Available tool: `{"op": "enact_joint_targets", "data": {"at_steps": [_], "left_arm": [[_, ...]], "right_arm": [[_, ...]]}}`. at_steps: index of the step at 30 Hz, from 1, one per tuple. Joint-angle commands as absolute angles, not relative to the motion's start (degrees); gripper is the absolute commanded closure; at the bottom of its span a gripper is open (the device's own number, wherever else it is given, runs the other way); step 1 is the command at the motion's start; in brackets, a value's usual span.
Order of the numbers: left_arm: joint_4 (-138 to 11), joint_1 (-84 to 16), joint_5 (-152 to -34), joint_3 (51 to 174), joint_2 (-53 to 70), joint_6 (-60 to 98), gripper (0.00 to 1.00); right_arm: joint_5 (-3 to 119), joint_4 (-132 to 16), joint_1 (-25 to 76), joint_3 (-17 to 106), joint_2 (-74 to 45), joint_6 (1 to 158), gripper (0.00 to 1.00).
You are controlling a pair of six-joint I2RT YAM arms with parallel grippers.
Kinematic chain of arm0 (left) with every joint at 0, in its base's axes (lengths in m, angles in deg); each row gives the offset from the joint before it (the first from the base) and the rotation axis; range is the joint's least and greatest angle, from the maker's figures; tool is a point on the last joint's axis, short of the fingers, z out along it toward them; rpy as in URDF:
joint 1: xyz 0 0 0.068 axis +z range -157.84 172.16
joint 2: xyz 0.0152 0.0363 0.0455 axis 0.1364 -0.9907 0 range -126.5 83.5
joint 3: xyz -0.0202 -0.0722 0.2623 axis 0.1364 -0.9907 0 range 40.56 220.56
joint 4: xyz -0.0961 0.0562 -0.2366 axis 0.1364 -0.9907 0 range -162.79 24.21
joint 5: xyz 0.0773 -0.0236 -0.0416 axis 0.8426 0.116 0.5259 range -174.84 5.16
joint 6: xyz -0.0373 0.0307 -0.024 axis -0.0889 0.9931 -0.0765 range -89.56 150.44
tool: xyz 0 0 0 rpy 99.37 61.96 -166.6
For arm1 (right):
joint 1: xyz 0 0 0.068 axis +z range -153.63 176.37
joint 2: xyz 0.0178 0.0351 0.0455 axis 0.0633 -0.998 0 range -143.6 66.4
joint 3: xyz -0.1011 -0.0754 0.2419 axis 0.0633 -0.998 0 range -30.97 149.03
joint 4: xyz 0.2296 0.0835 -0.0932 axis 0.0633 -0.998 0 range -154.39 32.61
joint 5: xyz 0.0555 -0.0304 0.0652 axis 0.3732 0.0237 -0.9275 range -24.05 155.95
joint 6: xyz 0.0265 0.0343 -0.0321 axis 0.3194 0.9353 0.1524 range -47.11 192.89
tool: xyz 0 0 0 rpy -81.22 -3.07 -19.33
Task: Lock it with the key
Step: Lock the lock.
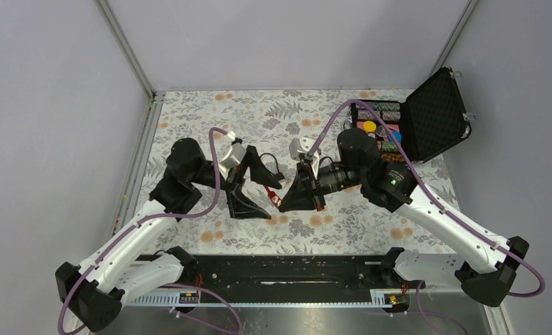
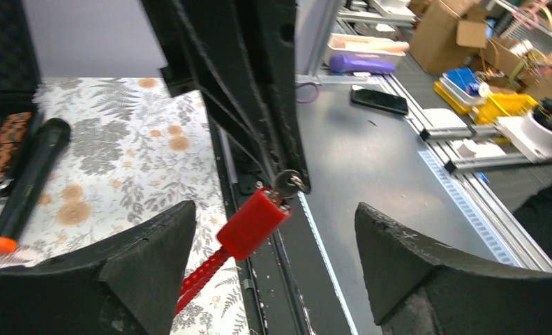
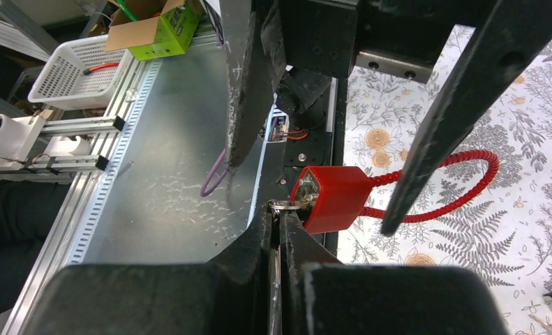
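Note:
I should grab the sides of the red block lock (image 2: 253, 222) with my left gripper next, with the keyed end facing my right gripper, so the key can be turned.
The red block lock (image 2: 253, 222) with its red cable loop (image 3: 468, 181) sits between my two grippers; it also shows in the top view (image 1: 273, 197). The silvery key (image 3: 287, 204) sticks in the end of the block, as the left wrist view (image 2: 289, 183) also shows. My right gripper (image 3: 280, 213) is shut on the key's ring, right against the block. My left gripper (image 2: 274, 213) is open, its fingers (image 2: 154, 244) either side of the block without touching it. In the top view the left gripper (image 1: 250, 187) faces the right gripper (image 1: 297, 194).
An open black case (image 1: 433, 115) with coloured chips stands at the back right. A black microphone with an orange end (image 2: 28, 181) lies on the floral cloth (image 1: 210, 125). The metal rail of the arm bases (image 1: 280, 279) runs along the near edge.

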State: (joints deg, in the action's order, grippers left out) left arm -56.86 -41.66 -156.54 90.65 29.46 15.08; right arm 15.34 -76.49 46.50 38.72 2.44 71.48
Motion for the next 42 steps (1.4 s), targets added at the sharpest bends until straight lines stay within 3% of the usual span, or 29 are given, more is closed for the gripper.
{"op": "enact_joint_targets", "data": {"at_steps": [1, 6, 13, 18, 25, 27, 31, 34, 38, 42], "left_arm": [[-58.6, -43.8, -163.2, 91.4, 29.7, 22.1, 0.24], [-61.1, -45.2, -163.4, 91.4, 28.4, 24.1, 0.49], [-62.7, -45.2, -159.4, 91.7, 29.1, 24.7, 0.70], [-65.1, -45.1, -152.1, 92.6, 29.9, 24.9, 0.99], [-71.8, -45.2, -142.6, 94.3, 32.0, 28.1, 1.00], [-73.0, -45.1, -141.1, 94.5, 32.6, 28.9, 1.00], [-74.9, -45.1, -140.7, 94.9, 33.7, 30.0, 1.00], [-76.3, -45.2, -141.2, 95.0, 34.2, 31.4, 1.00], [-78.2, -45.2, -142.9, 95.5, 34.7, 32.9, 1.00], [-79.1, -45.2, -143.3, 95.8, 34.9, 33.5, 1.00]], "right_arm": [[11.5, -75.4, 46.2, 42.0, 3.4, 71.6, 1.00], [10.7, -74.2, 46.2, 42.3, 3.3, 72.1, 1.00], [11.4, -74.2, 46.2, 41.9, 3.7, 72.2, 1.00], [14.0, -74.2, 46.2, 41.7, 3.6, 74.1, 1.00], [23.2, -75.4, 46.1, 41.6, 3.7, 77.5, 0.98], [25.4, -75.9, 46.0, 41.3, 3.6, 77.9, 0.87], [25.9, -75.9, 45.8, 40.2, 4.4, 77.2, 0.49], [26.5, -75.1, 45.7, 39.2, 5.9, 76.3, 0.29], [29.3, -72.5, 45.7, 38.7, 6.4, 77.8, 0.24], [32.1, -72.5, 45.7, 40.9, 4.2, 81.0, 0.30]]}}
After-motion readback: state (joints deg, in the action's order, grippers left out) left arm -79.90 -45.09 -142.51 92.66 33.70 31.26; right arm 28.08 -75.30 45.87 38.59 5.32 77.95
